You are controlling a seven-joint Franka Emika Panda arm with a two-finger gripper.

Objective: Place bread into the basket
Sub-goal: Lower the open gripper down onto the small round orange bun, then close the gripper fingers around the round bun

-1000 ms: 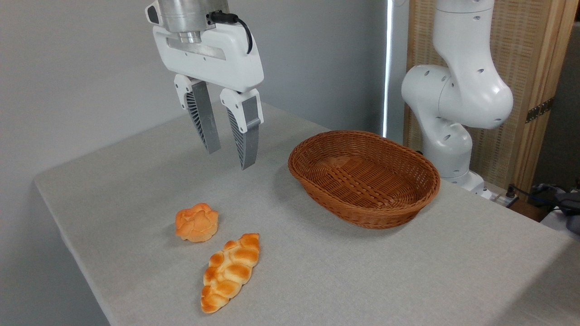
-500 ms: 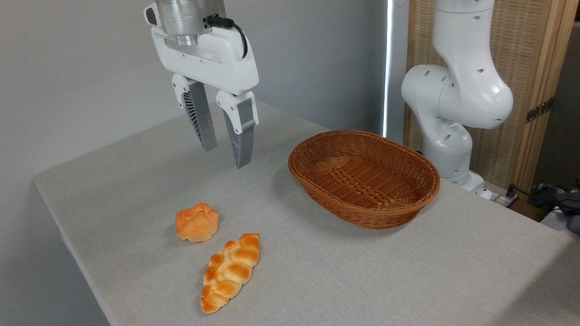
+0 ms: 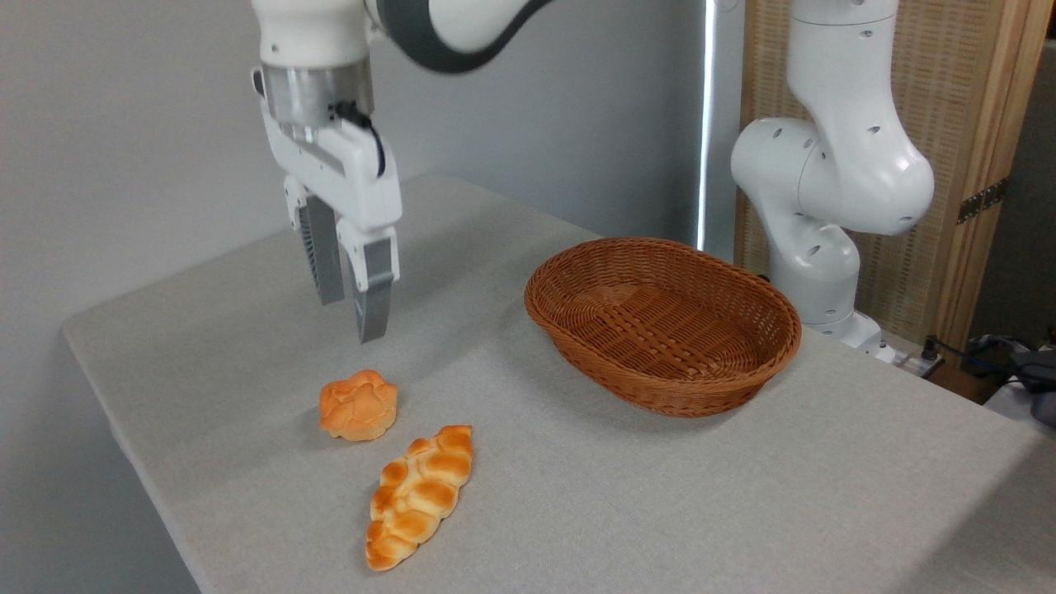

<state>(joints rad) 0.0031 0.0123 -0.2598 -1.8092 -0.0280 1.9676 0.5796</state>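
My gripper grabs the bread (image 3: 358,405) by its rounded sides next, to put it into the basket.
The bread (image 3: 358,405), a small round orange-golden bun with a lobed top, lies on the grey table left of centre. My gripper (image 3: 351,320) hangs just above and slightly behind it, pointing down, open, with nothing between its fingers (image 3: 373,289). It is turned so that the fingers show side by side in this view, with a gap between them. The basket (image 3: 660,394), a large oval brown wicker one, stands to the right with nothing inside it.
A longer braided golden loaf (image 3: 419,495) lies just in front of the bun, nearly touching it. The arm's white base (image 3: 825,206) rises behind the basket. The table's left edge (image 3: 124,429) runs well to the left of the bun.
The gripper has moved left and down towards the bun and has turned about its vertical axis. The bun, loaf and basket have not moved.
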